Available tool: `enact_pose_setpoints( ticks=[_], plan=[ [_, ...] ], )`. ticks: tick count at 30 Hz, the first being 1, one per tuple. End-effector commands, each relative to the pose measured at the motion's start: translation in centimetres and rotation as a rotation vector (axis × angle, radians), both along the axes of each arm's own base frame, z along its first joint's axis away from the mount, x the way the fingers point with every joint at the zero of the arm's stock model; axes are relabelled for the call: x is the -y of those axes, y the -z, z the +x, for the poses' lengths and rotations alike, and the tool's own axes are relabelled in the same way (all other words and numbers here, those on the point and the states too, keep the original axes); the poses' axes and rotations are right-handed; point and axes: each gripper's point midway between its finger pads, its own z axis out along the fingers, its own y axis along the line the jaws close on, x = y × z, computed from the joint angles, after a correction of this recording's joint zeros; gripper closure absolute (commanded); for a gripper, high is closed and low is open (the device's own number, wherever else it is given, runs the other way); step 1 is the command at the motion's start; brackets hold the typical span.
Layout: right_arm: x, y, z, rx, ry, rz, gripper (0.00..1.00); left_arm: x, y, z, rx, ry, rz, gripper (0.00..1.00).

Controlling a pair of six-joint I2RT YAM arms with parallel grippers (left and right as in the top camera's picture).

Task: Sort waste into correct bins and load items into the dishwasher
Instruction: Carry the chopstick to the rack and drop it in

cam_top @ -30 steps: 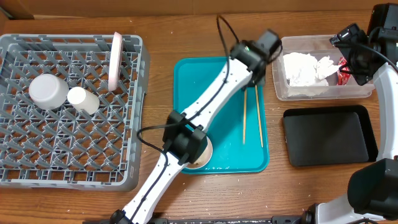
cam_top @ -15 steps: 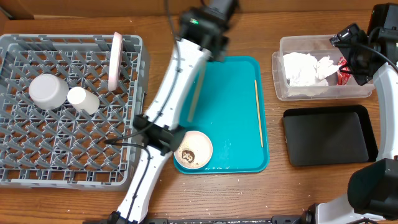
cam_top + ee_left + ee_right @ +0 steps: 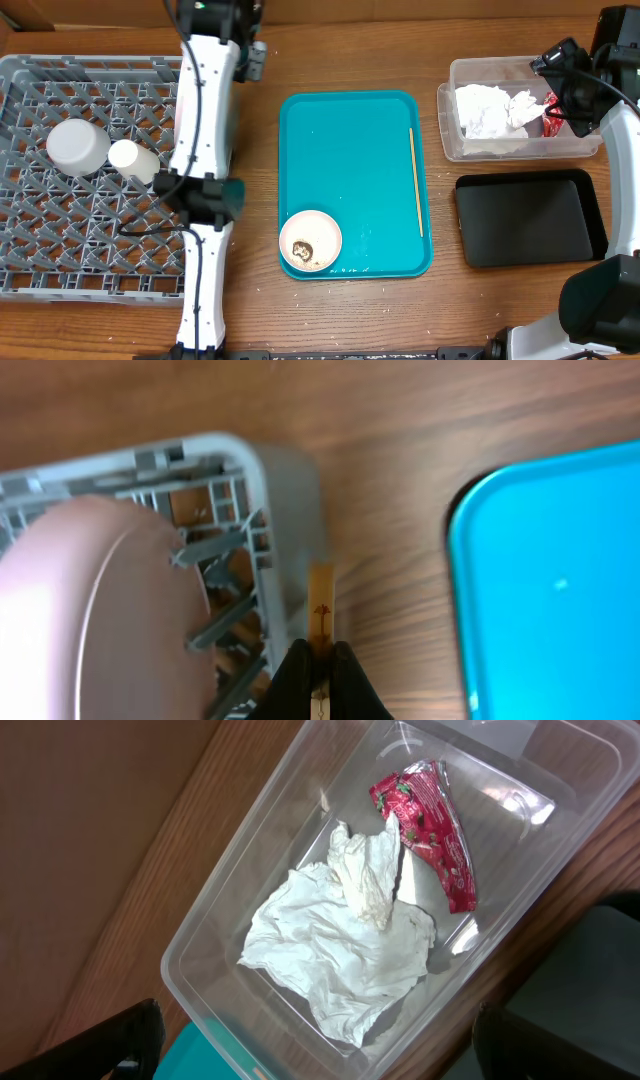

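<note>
My left gripper needs to keep holding the chopstick until it is over the rack. The chopstick would end up past the rack's side, on the wood beside the rack.
My left gripper (image 3: 320, 660) is shut on one wooden chopstick (image 3: 322, 600), whose tip sticks out past the fingers. It hangs over the table just outside the far right corner of the grey dishwasher rack (image 3: 262, 510), next to the upright plate (image 3: 90, 610). In the overhead view the left gripper (image 3: 248, 62) is at that corner of the rack (image 3: 20, 70), which holds an upturned bowl (image 3: 78, 145) and a cup (image 3: 133, 160). The other chopstick (image 3: 416, 180) and a bowl with food scraps (image 3: 310, 240) lie on the teal tray (image 3: 350, 130). My right gripper (image 3: 315, 1050) stands open above the clear tub (image 3: 200, 950), which holds napkins (image 3: 340, 940) and the red wrapper (image 3: 430, 830).
A shallow black tray (image 3: 530, 218) sits just in front of the clear tub (image 3: 452, 140) at the right. My left arm (image 3: 200, 150) stretches from the table's front edge across the right side of the rack. Bare wood shows between the rack and the teal tray.
My left gripper has carried one chopstick from the teal tray leftward to the rack's far right corner. One chopstick stays on the tray. The right arm has not moved.
</note>
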Motion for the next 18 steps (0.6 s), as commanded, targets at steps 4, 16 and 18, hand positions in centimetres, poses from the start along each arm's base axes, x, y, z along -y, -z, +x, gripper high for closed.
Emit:
enact_pose_setpoints(
  ticks=[4,16,18],
  plan=[
    [0.3,-0.7,-0.1,0.018,0.011,-0.01,0.0,-3.8,0.8,-0.4,-0.055,-0.022,-0.022,0.96],
    [0.3,-0.7,-0.1,0.018,0.011,-0.01,0.0,-7.5,1.2,-0.6,-0.064,-0.147,-0.066,0.64],
    [0.3,-0.7,-0.1,0.018,0.011,-0.01,0.0,-7.6,1.2,-0.6,-0.064,-0.147,-0.066,0.44]
  ],
)
